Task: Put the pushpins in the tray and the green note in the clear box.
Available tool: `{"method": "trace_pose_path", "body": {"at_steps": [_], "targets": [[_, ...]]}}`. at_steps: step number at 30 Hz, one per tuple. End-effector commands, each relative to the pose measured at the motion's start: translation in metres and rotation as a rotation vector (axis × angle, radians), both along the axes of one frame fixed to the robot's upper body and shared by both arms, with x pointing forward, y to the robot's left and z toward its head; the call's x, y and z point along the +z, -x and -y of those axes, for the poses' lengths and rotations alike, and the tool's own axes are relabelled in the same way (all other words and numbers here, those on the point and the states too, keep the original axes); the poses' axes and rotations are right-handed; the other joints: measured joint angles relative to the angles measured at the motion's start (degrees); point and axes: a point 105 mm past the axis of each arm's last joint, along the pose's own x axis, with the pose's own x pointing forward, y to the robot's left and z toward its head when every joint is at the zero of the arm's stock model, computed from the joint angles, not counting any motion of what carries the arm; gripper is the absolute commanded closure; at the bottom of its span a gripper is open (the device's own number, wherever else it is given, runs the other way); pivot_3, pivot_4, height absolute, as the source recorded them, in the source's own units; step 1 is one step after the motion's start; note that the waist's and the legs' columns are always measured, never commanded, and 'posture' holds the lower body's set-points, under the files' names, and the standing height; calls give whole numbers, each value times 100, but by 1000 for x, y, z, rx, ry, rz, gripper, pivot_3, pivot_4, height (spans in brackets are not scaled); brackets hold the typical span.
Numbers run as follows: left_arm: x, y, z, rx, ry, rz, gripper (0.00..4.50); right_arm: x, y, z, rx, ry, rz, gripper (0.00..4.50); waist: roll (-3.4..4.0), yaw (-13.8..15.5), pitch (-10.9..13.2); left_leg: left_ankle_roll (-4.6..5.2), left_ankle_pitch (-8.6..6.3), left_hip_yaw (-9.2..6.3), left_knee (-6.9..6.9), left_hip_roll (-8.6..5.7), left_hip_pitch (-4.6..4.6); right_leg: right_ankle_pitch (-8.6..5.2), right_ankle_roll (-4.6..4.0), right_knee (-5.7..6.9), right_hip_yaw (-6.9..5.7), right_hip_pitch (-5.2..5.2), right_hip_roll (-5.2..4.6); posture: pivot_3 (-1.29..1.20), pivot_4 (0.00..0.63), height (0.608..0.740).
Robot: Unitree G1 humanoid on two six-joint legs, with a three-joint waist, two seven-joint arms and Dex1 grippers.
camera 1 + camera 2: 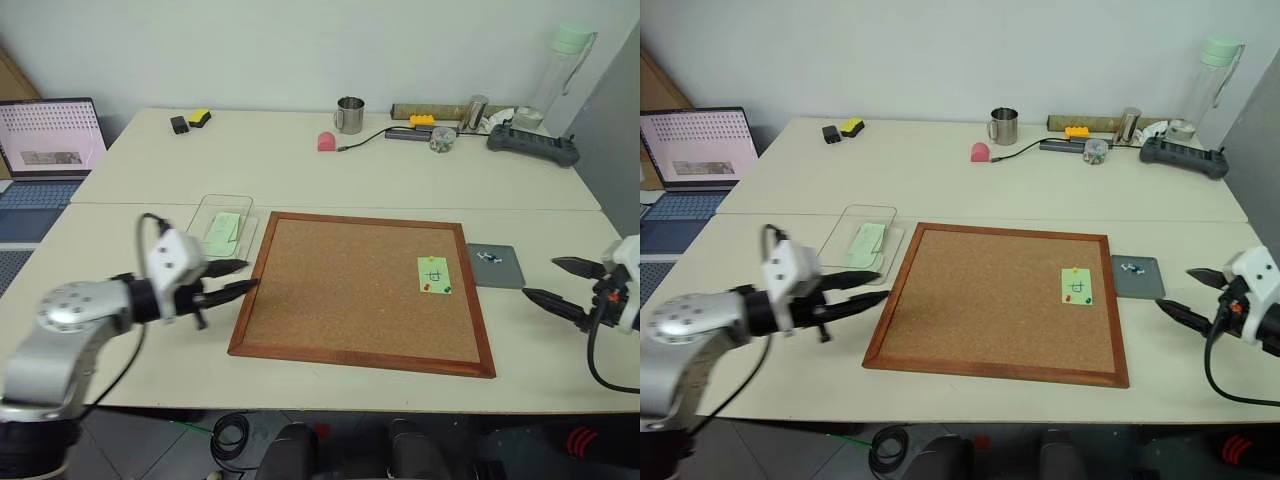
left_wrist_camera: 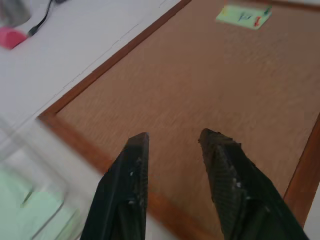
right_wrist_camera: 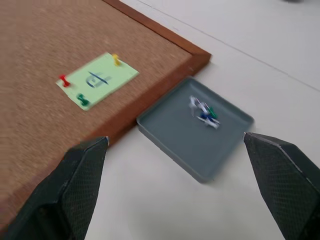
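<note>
My right gripper grabs the yellow pushpin by its head (image 1: 431,258) next, to release the green note (image 1: 434,280) for the clear box.
The green note (image 3: 98,80) with its blue mark is pinned near the right edge of the cork board (image 1: 350,290) by a yellow pushpin (image 3: 115,59), a red one (image 3: 63,79) and a green one (image 3: 82,99). The grey tray (image 3: 170,125) lies on the table just right of the board, with a few small pins in it. The clear box (image 1: 205,205) stands off the board's far left corner and holds a plain green slip (image 1: 224,232). My left gripper (image 1: 248,275) hovers at the board's left edge, narrowly open and empty. My right gripper (image 1: 560,282) is wide open, right of the tray.
Along the back of the table are a metal mug (image 1: 349,115), a pink object (image 1: 326,141), a cable, a power strip (image 1: 533,145) and a bottle (image 1: 565,70). A laptop (image 1: 50,135) sits at the far left.
</note>
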Motion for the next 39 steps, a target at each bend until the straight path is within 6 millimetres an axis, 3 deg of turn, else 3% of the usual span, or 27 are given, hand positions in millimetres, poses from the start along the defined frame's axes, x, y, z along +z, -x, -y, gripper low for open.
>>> {"method": "trace_pose_path", "body": {"at_steps": [1, 5, 12, 21, 26, 29, 39], "targets": [[-4, -4, 30, -73, 7, 19, 3842, 13, -5, -25, 76, -17, 45, 0, -2, -5, 1, 0, 0, 0, 2, 2, -1, 4, -1, -2, 1, 0, 3, 0, 150, 740], [-16, -14, 60, -126, 58, 5, 4453, 13, -18, -48, 131, -32, 64, 0, -2, -3, 1, 1, 1, 2, 9, 2, -1, 7, 2, -1, 2, 3, 7, 0, 150, 740], [-37, -31, 92, -143, 106, 3, 4453, -2, -46, -80, 168, -35, 39, 0, -6, 7, 3, 0, 1, -1, 9, -1, -10, 9, 2, 2, -2, -4, 10, 0, 150, 740], [-72, -49, 105, -97, 107, -46, 4453, -21, -85, -93, 175, -12, 29, 0, -6, 2, 4, 0, 1, 0, 9, -4, -10, 11, 3, 3, 0, -7, 10, 0, 150, 740], [-76, -50, 105, -95, 108, -61, 4453, -32, -94, -96, 184, 26, 61, 0, -5, -2, 3, 0, 1, -5, 10, -5, -9, 12, 4, 4, 2, -6, 10, 0, 150, 740], [-75, -51, 103, -91, 106, -58, 4500, -37, -95, -97, 184, 27, 65, 442, -5, -3, 3, 0, 2, -4, 11, -5, -9, 12, 4, 6, -2, -5, 10, 0, 150, 740], [-75, -50, 103, -96, 100, -59, 4500, -46, -95, -100, 193, 12, 58, 2594, -4, -7, 3, -1, 2, -8, 11, -4, -5, 13, 2, 10, 1, -6, 10, 0, 150, 740]]}}
